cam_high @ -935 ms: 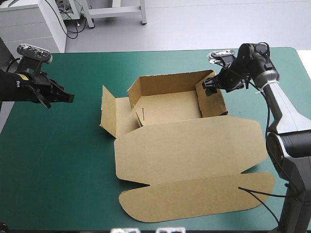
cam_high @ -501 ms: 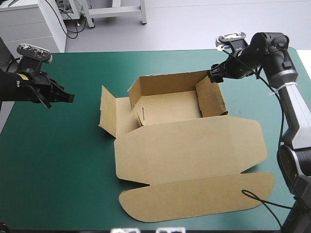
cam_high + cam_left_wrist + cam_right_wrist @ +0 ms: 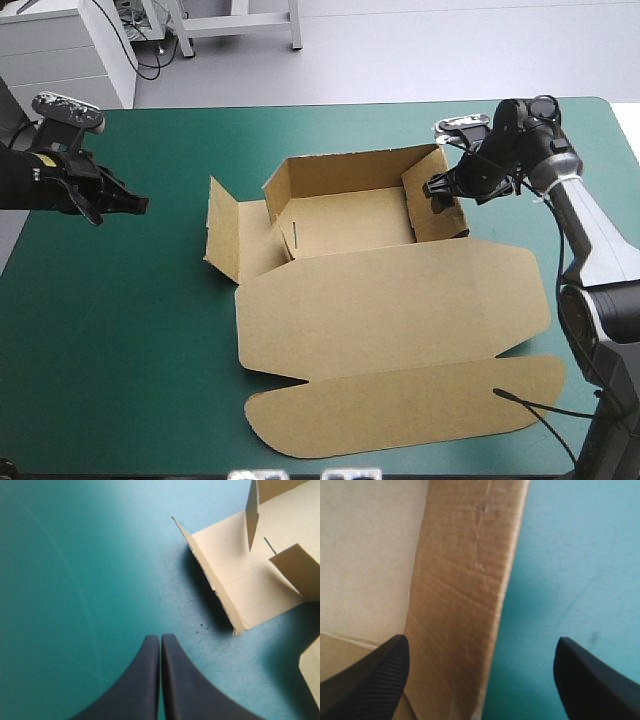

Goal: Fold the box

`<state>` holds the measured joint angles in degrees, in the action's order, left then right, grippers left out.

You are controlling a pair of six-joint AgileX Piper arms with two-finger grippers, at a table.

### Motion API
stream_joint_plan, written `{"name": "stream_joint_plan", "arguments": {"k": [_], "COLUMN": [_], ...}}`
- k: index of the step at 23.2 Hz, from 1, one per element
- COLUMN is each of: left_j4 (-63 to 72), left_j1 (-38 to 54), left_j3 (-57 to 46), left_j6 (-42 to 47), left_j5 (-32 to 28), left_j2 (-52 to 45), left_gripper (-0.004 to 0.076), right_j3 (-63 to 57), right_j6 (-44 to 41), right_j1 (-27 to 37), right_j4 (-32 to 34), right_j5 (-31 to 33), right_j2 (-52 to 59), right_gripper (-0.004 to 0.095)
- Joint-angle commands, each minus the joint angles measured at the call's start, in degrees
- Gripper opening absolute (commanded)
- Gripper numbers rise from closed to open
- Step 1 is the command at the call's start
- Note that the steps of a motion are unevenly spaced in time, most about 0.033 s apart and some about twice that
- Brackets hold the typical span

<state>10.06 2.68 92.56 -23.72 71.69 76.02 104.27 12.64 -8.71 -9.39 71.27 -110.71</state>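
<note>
My right gripper grabs the end of the box by its top edge next, to keep the brown box's raised side upright for folding.
The brown box stands mid-table as an open tray, its back wall and right wall raised. Its left flap stands out at an angle. The wide lid lies flat toward the front. My right gripper is open at the right wall's top edge. In the right wrist view that wall runs between the fingers of the right gripper. My left gripper hovers shut well left of the box. The left wrist view shows the left gripper with the left flap ahead of it.
The lid's rounded tongue reaches close to the table's front edge. Teal-green cover stretches between the left gripper and the box, and a strip of it lies right of the box.
Just before, my right gripper rose up and back from the right wall; now it has come down onto that wall's top edge again. The left arm has barely moved.
</note>
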Motion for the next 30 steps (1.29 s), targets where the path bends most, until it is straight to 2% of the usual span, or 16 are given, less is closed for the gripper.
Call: {"name": "stream_joint_plan", "arguments": {"k": [1, 10, 12, 14, 18, 19, 24, 30], "left_j4": [-2.34, -1.72, -1.42, -1.25, -1.25, -1.25, -1.14, -2.48], "left_j1": [-0.07, -0.07, -0.07, -0.07, -0.07, -0.07, -0.07, -0.07], "left_j3": [0.47, -7.48, -7.91, -7.91, -7.91, -7.91, -7.91, -7.91], "left_j6": [0.52, 0.52, 0.52, 0.52, 0.52, 0.52, 0.52, 0.52], "left_j5": [2.09, -1.82, -2.46, -3.18, -3.53, -3.53, -3.93, -5.31], "left_j2": [-3.03, -13.12, -13.12, -13.01, -13.01, -13.01, -13.01, -13.01], "left_gripper": [-0.0008, -0.0008, -0.0008, -0.0008, -0.0008, -0.0008, -0.0008, -0.0008], "right_j3": [1.35, 1.35, 1.35, 1.35, 1.35, 1.35, 2.11, 2.38], "right_j6": [0.37, 0.76, 0.76, 0.77, 1.46, 1.38, 1.96, 2.84], "right_j1": [-0.67, -1.37, -1.37, -1.37, -1.37, -1.37, -1.37, 0.16], "right_j4": [-1.02, -0.97, -0.93, -0.93, -0.93, -0.93, -1.05, 0.6], "right_j5": [0.2, -1.36, -0.97, -0.41, 0.22, 0.22, 0.22, 0.22], "right_j2": [0.74, -1.77, -2.27, -2.54, -2.54, -2.54, -0.5, 8.94], "right_gripper": [0.0738, 0.0719, 0.0626, 0.0407, 0.005, -0.0013, -0.0017, -0.0018]}}
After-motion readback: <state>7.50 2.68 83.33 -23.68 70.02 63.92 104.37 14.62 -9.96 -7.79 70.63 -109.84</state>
